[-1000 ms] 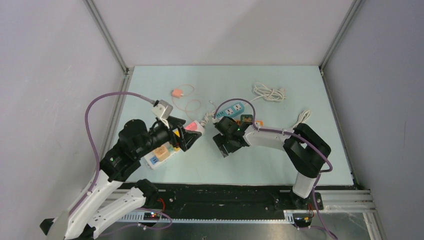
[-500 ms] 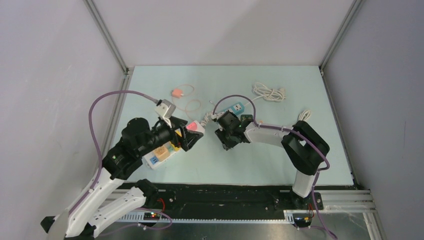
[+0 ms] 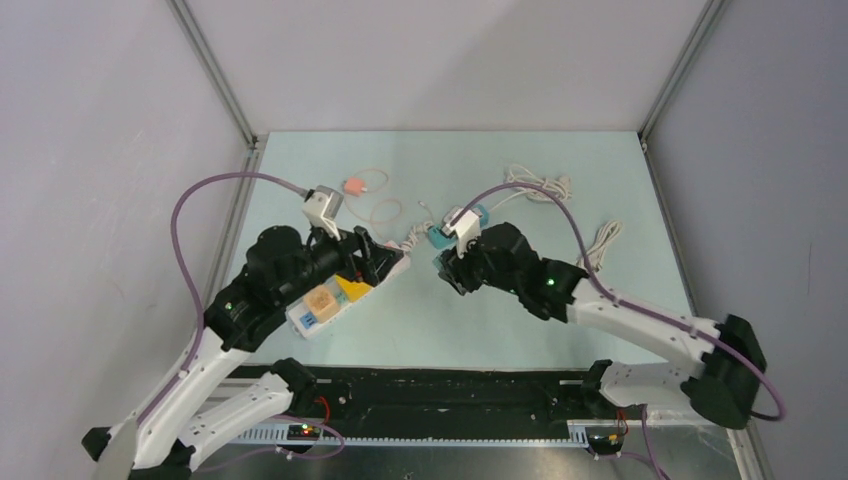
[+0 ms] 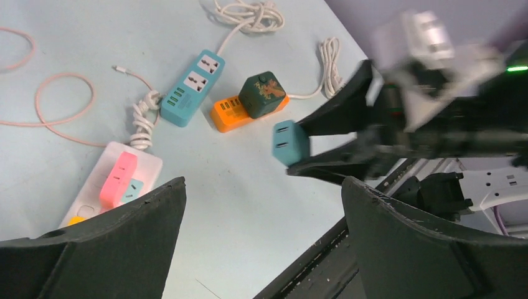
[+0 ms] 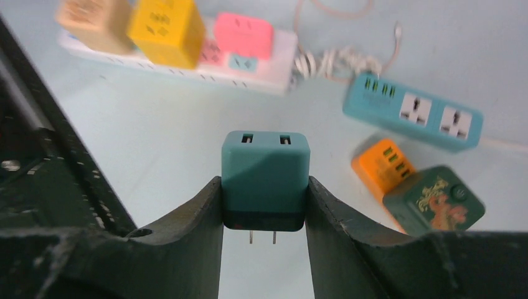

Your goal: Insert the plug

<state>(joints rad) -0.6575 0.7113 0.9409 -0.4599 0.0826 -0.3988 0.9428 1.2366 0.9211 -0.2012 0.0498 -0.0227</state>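
Observation:
My left gripper needs to leave the plug's pins free to insert, so next it will pick up the teal plug (image 5: 266, 177) by the sides of its body at its slotted end (image 5: 266, 149).
My right gripper (image 5: 263, 187) is shut on a teal cube plug (image 5: 266, 177), its two metal prongs pointing down between the fingers. In the left wrist view the plug (image 4: 290, 142) hangs above the table, right of the white power strip (image 4: 118, 180). That strip (image 5: 187, 62) carries a beige, a yellow (image 5: 165, 31) and a pink (image 5: 246, 34) plug. From above, the right gripper (image 3: 448, 268) sits just right of the strip (image 3: 330, 300). My left gripper (image 4: 263, 184) is open and empty, hovering over the strip's right end (image 3: 375, 262).
A teal power strip (image 4: 190, 87) lies behind the plug. Beside it is an orange strip (image 4: 233, 112) with a dark green cube (image 4: 261, 93) on it. A pink cable (image 3: 375, 200) and white cable coils (image 3: 540, 185) lie farther back. The black front rail (image 3: 450, 385) borders the table.
The right gripper has shut on the teal plug and holds it off the table, and the right arm's elbow has swung out to the right. The left arm shifted only slightly.

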